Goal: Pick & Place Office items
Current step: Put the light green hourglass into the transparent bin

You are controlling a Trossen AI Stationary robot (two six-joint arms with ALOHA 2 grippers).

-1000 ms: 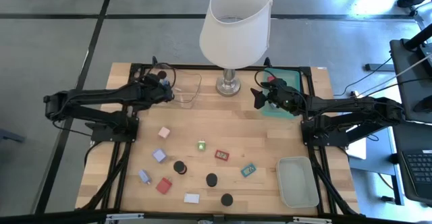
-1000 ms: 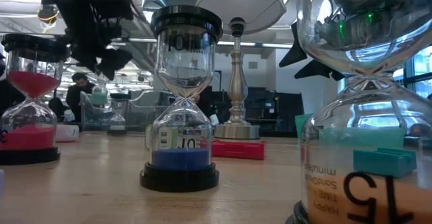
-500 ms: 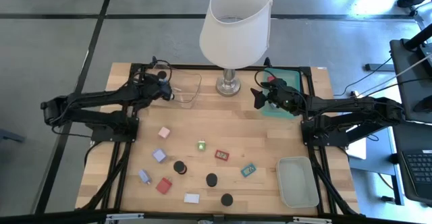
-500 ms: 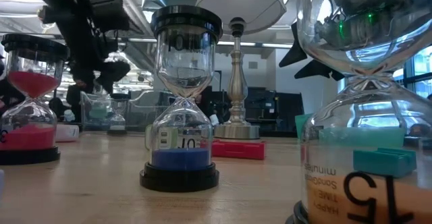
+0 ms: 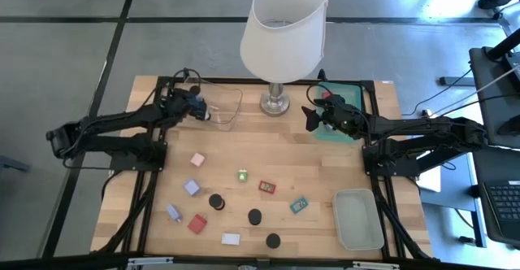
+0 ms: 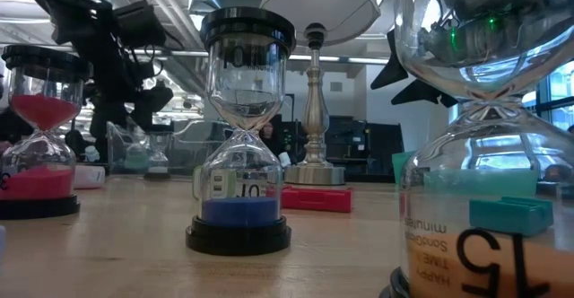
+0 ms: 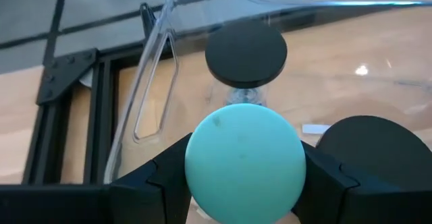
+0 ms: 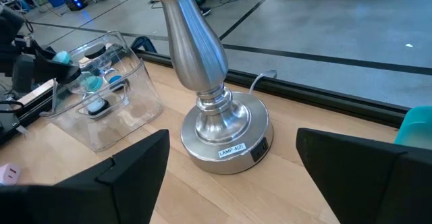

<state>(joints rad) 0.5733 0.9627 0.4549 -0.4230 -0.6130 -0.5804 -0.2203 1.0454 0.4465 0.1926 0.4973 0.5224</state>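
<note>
The timer under the teal cap (image 7: 245, 163) is hanging inside the clear tray's sides, so it would rest there if my left gripper opened now.
My left gripper (image 5: 201, 109) is shut on a small sand timer with a teal round cap (image 7: 244, 160), over the clear tray (image 5: 223, 107) at the far left. Two black-capped timers (image 7: 246, 53) stand in that tray. My right gripper (image 5: 312, 118) is open and empty above the green tray (image 5: 335, 124), its fingers spread wide in the right wrist view (image 8: 233, 177). More office items rest on the wood nearer me: a pink block (image 5: 197, 160), a lavender block (image 5: 192, 188), black caps (image 5: 255, 216), a red block (image 5: 197, 223) and a teal tag (image 5: 299, 206). My left gripper pinches the timer's teal top cap (image 7: 202, 163) between its two fingers, one on each side of the round rim. The timer's body hangs below the cap, inside the clear tray's walls (image 8: 86, 84). Whether its lower end touches the tray floor I cannot tell.
The big white-shaded lamp (image 5: 284, 26) stands on its metal base (image 5: 277, 103) between the two trays at the far edge. A pale grey tray (image 5: 358, 219) sits at the near right. In the low view, tall sand timers (image 6: 239, 136) stand close to the camera.
My left gripper has gone down and slightly toward the far edge with the teal-capped timer, which has sunk lower into the clear tray. It has stayed shut on the cap.
</note>
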